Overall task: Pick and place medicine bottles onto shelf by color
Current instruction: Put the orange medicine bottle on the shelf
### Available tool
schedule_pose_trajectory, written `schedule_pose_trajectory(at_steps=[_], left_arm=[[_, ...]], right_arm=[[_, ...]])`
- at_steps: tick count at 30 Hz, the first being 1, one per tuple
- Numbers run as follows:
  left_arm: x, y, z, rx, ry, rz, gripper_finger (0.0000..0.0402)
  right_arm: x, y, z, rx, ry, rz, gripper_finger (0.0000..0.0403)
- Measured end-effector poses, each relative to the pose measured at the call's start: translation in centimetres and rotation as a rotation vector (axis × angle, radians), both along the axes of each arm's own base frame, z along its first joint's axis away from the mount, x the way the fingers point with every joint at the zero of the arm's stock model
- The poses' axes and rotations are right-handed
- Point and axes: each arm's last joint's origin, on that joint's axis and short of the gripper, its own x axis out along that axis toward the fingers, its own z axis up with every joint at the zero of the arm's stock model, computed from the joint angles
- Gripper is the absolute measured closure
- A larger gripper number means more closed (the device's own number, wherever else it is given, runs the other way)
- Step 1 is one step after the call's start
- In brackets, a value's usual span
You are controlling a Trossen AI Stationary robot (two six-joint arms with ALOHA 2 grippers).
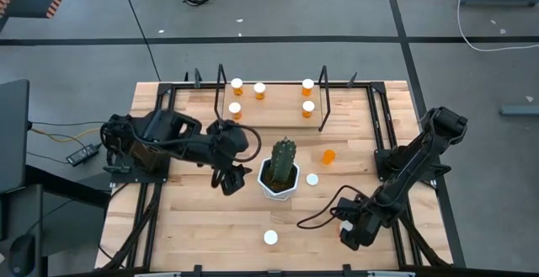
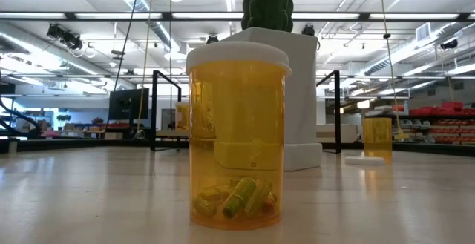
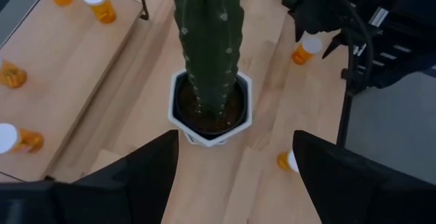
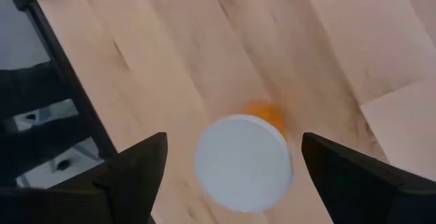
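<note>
Next, my right gripper picks up the bottle by its orange body, just below the white cap (image 4: pixel 243 163), to shelve the medicine bottle (image 4: pixel 266 113) by color.
Several medicine bottles, orange with white caps, stand on the shelf (image 1: pixel 274 100) at the table's far side, some at its left end (image 1: pixel 237 84) and some at its right (image 1: pixel 307 86). Another capped bottle (image 2: pixel 237 136) stands near the table's front edge. My right gripper (image 4: pixel 228 176) hangs open at the near right, pointing steeply down over a white-capped bottle (image 4: pixel 244 161). Its fingers stand on either side of the cap, apart from it. My left gripper (image 3: pixel 235 176) is open above the table, left of the cactus, with nothing between its fingers.
A green cactus in a white pot (image 1: pixel 280 174) stands mid-table between the arms. Right of it stand an uncapped orange bottle (image 1: pixel 328 155) and a loose white cap (image 1: pixel 312 178). Black rails (image 1: pixel 383 117) run along the table's sides.
</note>
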Motion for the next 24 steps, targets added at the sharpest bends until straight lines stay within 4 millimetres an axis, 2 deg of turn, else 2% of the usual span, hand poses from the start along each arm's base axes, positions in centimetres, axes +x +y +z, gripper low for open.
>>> schedule_pose_trajectory(at_steps=[10, 18, 24], left_arm=[[-0.1, -0.9, 0.0, -0.036, -0.016, 0.007, 0.0109], [-0.4, -1.5, 0.1, -0.036, -0.020, -0.005, 0.0109], [-0.3, -1.4, 0.1, -0.032, -0.020, -0.007, 0.0109]], right_arm=[[0.3, 0.4, -1.9, -0.059, 0.052, 0.025, 0.0056], [0.0, 0.2, -1.8, -0.068, 0.078, -0.010, 0.0058], [0.0, 0.2, -1.8, -0.055, 0.084, -0.050, 0.0090]])
